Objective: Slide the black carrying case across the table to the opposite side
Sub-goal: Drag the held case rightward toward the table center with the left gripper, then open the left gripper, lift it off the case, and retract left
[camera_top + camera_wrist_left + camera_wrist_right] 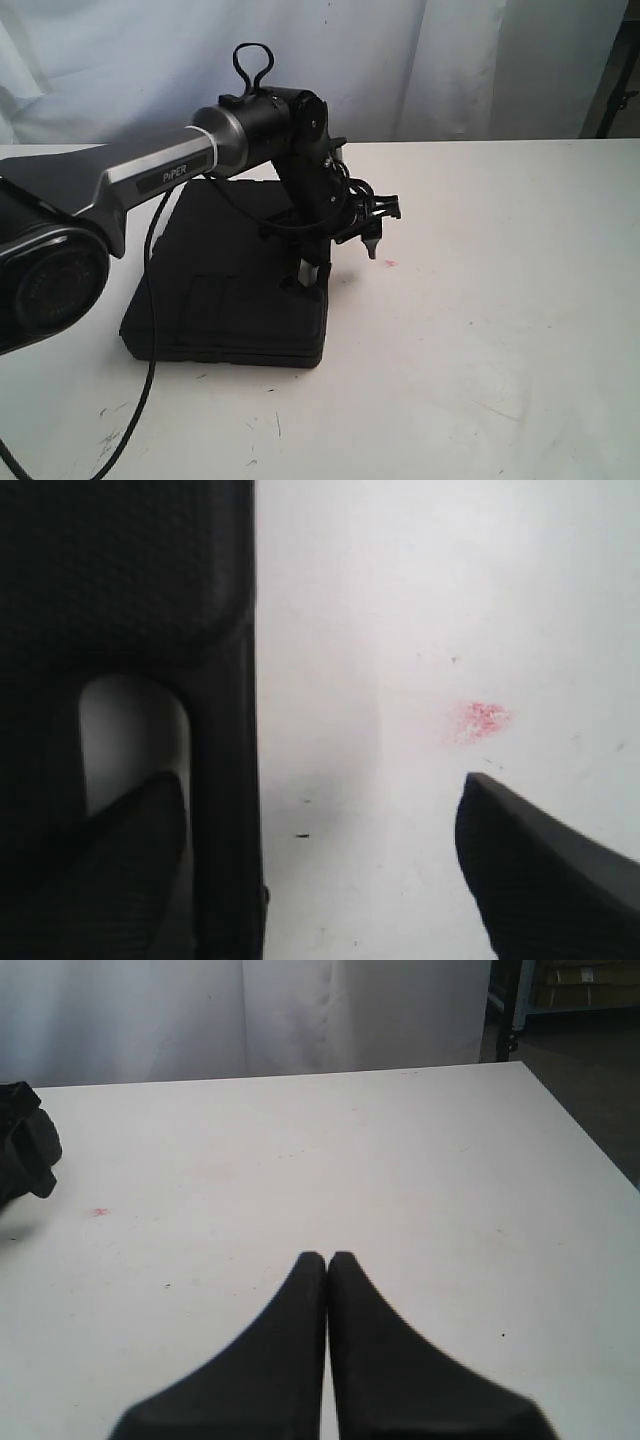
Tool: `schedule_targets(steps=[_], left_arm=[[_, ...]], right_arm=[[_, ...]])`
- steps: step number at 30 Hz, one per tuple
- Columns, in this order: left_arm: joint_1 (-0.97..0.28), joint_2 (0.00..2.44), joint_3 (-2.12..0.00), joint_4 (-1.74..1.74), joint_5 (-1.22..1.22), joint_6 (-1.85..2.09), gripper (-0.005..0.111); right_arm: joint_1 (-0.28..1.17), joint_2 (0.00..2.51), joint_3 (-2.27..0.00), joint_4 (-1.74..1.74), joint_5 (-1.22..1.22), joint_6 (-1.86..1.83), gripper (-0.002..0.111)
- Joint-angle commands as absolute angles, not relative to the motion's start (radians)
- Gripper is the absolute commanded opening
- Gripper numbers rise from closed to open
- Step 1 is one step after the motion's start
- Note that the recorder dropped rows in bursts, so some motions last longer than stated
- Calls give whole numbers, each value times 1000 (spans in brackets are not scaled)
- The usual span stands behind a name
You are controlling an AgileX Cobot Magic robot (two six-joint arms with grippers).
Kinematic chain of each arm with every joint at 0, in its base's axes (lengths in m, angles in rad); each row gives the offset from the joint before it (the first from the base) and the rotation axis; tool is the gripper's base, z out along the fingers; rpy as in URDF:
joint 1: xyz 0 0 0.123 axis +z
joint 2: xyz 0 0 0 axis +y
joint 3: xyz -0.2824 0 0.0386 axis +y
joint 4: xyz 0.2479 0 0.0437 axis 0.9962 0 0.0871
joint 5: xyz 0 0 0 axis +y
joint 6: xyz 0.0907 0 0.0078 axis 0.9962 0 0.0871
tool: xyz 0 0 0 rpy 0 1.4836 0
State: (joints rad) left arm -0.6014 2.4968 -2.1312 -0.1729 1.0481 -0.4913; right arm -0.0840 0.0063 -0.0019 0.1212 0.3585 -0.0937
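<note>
My left gripper lifts off the black case's [230,300] handle bar [321,282] next, as its fingers are open and the case stays where it lies on the table.
The black case [230,300] lies flat on the left half of the white table [500,300]. Its handle slot [130,730] faces the table's middle. My left gripper [342,258] points down over that edge, open and straddling the handle bar [225,780]. One finger [130,870] sits in the slot, the other finger [540,880] hangs over bare table beside the red speck [480,720]. In the left wrist view the left gripper [318,810] holds nothing between its tips. My right gripper [327,1260] is shut and empty above bare tabletop, and it is out of the exterior view.
A white curtain [450,60] hangs behind the table. The left arm's cable [150,300] droops across the case. The right wrist view shows the table's corner [515,1065], dark floor and a frame [520,1000] beyond it. The red speck [390,263] lies just right of the case.
</note>
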Motion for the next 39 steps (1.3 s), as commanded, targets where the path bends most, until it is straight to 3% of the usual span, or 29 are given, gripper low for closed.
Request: schedule_targets(steps=[1, 10, 12, 17, 29, 39], left_arm=[[-597, 2453, -2135, -153, 1038, -464, 71], [-597, 2397, -2135, -160, 1028, -417, 67], [-597, 2363, -2135, -94, 1045, -417, 55], [-597, 2282, -2135, 83, 1085, -391, 0], [-522, 2196, -2127, 189, 1189, -342, 0], [-446, 2062, -1907, 196, 1064, -337, 0]], right_arm=[[-92, 0, 0, 123, 347, -98, 0], [-92, 0, 0, 123, 345, -98, 0], [-92, 0, 0, 123, 345, -98, 0], [-92, 0, 0, 123, 345, -98, 0], [-92, 0, 0, 123, 345, -98, 0], [-92, 0, 0, 123, 345, -98, 0]])
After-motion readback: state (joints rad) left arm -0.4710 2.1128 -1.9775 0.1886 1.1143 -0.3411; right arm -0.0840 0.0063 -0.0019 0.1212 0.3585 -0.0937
